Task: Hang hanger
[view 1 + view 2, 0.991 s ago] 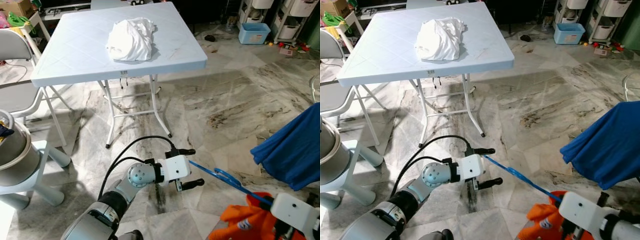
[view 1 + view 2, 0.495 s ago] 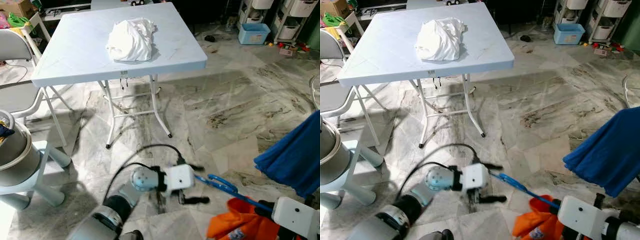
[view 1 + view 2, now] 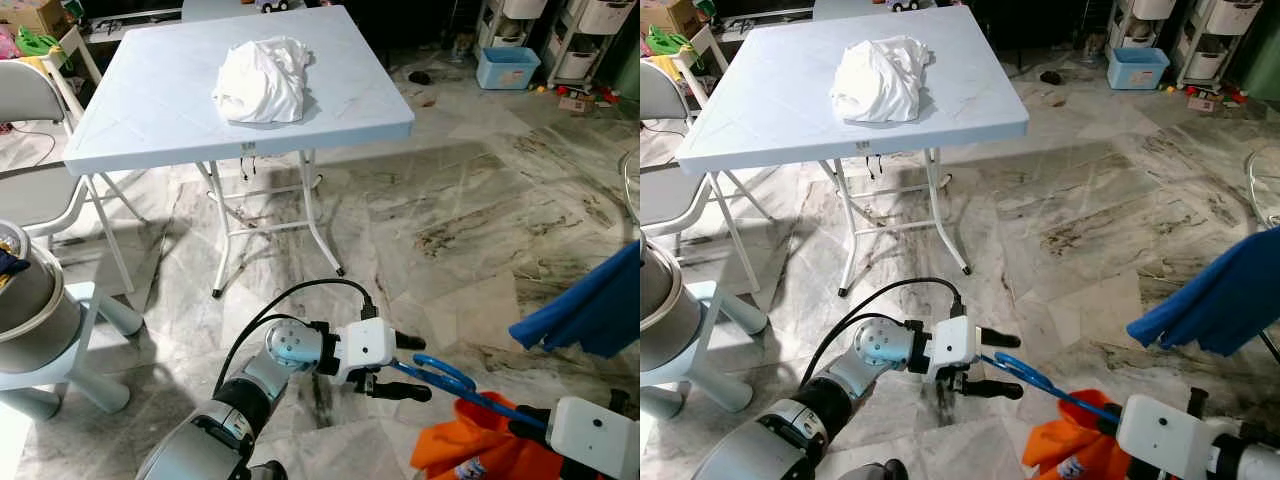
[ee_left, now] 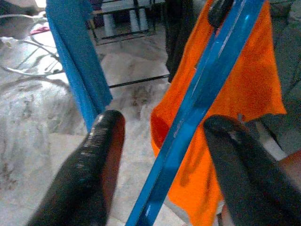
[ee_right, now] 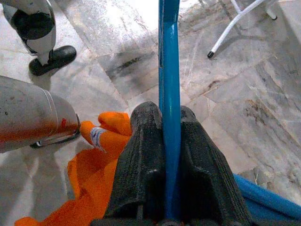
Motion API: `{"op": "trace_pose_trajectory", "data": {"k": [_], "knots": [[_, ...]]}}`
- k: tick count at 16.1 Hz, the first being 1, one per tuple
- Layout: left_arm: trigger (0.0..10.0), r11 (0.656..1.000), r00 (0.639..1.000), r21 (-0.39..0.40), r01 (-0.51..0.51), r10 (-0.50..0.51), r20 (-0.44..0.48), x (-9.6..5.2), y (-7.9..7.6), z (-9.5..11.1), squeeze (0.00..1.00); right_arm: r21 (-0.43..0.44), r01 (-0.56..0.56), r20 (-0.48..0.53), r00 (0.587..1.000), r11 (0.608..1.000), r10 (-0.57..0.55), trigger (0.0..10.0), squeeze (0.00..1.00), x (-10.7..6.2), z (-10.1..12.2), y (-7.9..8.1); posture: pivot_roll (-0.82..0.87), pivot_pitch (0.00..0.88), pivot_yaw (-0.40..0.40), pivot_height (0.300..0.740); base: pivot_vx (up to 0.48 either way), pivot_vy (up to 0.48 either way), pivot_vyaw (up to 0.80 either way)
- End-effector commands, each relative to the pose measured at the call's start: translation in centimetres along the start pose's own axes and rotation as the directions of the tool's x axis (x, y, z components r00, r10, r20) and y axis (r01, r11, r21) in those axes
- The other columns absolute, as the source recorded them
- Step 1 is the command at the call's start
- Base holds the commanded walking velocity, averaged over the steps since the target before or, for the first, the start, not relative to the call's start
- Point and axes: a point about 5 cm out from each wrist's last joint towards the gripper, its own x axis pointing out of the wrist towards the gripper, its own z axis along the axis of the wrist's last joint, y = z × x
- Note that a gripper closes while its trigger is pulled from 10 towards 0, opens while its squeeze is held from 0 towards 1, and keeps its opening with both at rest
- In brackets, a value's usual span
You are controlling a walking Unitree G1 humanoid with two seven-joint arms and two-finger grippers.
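Note:
My left gripper needs to grab the hanger's bare bar end (image 3: 412, 371) next, because the orange garment (image 3: 478, 452) and my right gripper are crowding the far end of the hanger.
A blue plastic hanger (image 3: 442, 376) carrying an orange garment (image 3: 478, 452) sits low at the right, over the marble floor. My right gripper (image 5: 167, 113) is shut on the hanger's bar, and the garment (image 5: 94, 179) hangs below it. My left gripper (image 3: 412, 368) is open at the end of the hanger's arm, one black finger on each side of the blue bar (image 4: 188, 113) without closing on it. The garment (image 4: 235, 84) lies just beyond the left fingers.
A blue cloth (image 3: 590, 310) hangs at the far right. A pale folding table (image 3: 150, 110) with a white crumpled cloth (image 3: 262, 78) stands ahead. At the left are a grey chair (image 3: 30, 90) and a grey plastic tub of laundry (image 3: 30, 300); a blue bin (image 3: 508, 65) is at the back right.
My left gripper has moved right and toward the front, and the end of the hanger's arm now lies between its fingers. The blue cloth has swung farther to the right.

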Motion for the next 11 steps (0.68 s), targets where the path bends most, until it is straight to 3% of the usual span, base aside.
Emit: {"op": "trace_pose_trajectory", "data": {"k": [1,11], "knots": [[0.0,1.000,1.000,0.008,0.025,-0.025,0.006,-0.19,0.05,0.17,0.00,-0.035,-0.002,0.006,1.000,0.999,0.002,10.0,0.00,-0.45,0.33,-0.51,-0.13,0.118,0.023,0.740,0.000,0.000,0.00],[0.0,0.996,0.996,0.031,0.081,-0.082,0.030,0.00,0.37,1.01,0.00,-0.027,-0.014,0.016,1.000,1.000,0.015,10.0,0.00,0.06,0.27,-0.35,-0.13,0.122,0.019,0.740,0.000,0.000,0.00]]}}
